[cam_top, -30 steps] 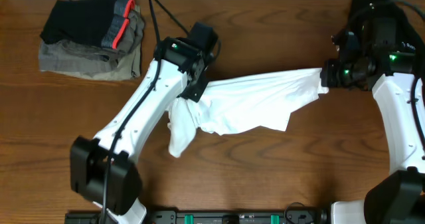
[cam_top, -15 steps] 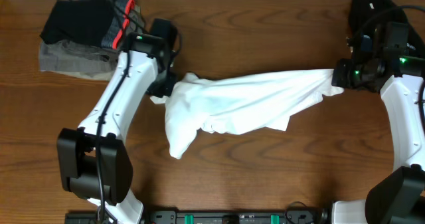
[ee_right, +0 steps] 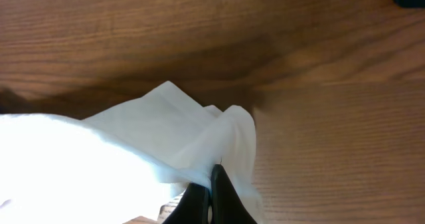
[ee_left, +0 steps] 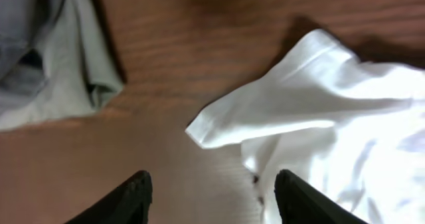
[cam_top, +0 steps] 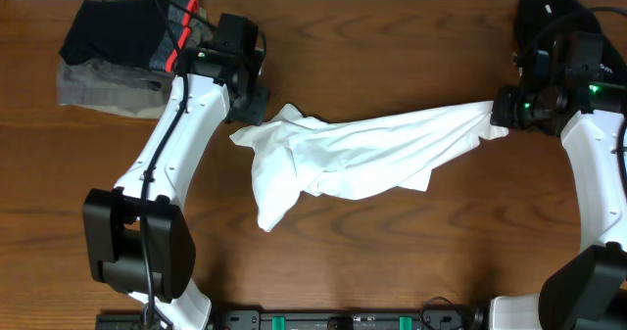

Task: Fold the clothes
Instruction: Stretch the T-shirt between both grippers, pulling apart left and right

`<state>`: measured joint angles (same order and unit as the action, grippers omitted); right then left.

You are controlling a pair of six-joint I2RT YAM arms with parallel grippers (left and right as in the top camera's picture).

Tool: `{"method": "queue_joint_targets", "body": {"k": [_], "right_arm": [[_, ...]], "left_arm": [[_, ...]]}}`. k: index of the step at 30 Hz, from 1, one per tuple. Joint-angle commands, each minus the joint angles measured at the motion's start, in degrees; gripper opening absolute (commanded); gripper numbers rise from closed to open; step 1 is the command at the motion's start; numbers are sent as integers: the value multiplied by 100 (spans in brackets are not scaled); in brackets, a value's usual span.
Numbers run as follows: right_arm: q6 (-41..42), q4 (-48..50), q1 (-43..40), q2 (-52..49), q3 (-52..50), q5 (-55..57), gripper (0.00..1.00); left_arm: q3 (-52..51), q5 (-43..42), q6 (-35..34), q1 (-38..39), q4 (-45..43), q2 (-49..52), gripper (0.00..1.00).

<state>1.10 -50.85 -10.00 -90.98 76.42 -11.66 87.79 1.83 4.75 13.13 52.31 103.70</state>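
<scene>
The left gripper picks up the white T-shirt [cam_top: 362, 154] by its free hem corner [cam_top: 239, 137] next, opposite the right gripper, to spread the shirt open for folding.
The clothes, a white T-shirt [cam_top: 362, 154], lie bunched and stretched across the middle of the wooden table. My right gripper [cam_top: 500, 110] holds the shirt's right end a little above the table. In the right wrist view the right gripper [ee_right: 211, 184] is shut, with white cloth [ee_right: 133, 144] pinched between the jaws. My left gripper [cam_top: 253, 100] hovers just beyond the shirt's left end. In the left wrist view the left gripper [ee_left: 214, 184] is open over bare wood with nothing between its fingers. A free hem corner of the shirt [ee_left: 319, 111] lies in front of it.
A pile of folded dark and grey garments [cam_top: 137, 56] sits at the back left, close to my left gripper. Its grey edge [ee_left: 60, 78] shows in the left wrist view. A black object [cam_top: 544, 7] lies at the back right corner.
My left gripper pulled the shirt's left end to the left, then opened and let it go. The freed end now rests on the table. The right gripper has kept its hold.
</scene>
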Motion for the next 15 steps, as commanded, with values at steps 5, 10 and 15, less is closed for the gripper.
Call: {"method": "queue_joint_targets", "body": {"k": [5, 10, 15], "right_arm": [[55, 70, -20, -13, 17, 72, 1], [55, 74, -11, -13, 17, 74, 1], [55, 79, -11, -13, 17, 74, 1]], "left_arm": [[-61, -293, -566, -313, -26, 101, 61], [-463, -1134, -1165, -841, -354, 164, 61], [-1241, -1572, -1650, -1147, -1082, 164, 62]]}}
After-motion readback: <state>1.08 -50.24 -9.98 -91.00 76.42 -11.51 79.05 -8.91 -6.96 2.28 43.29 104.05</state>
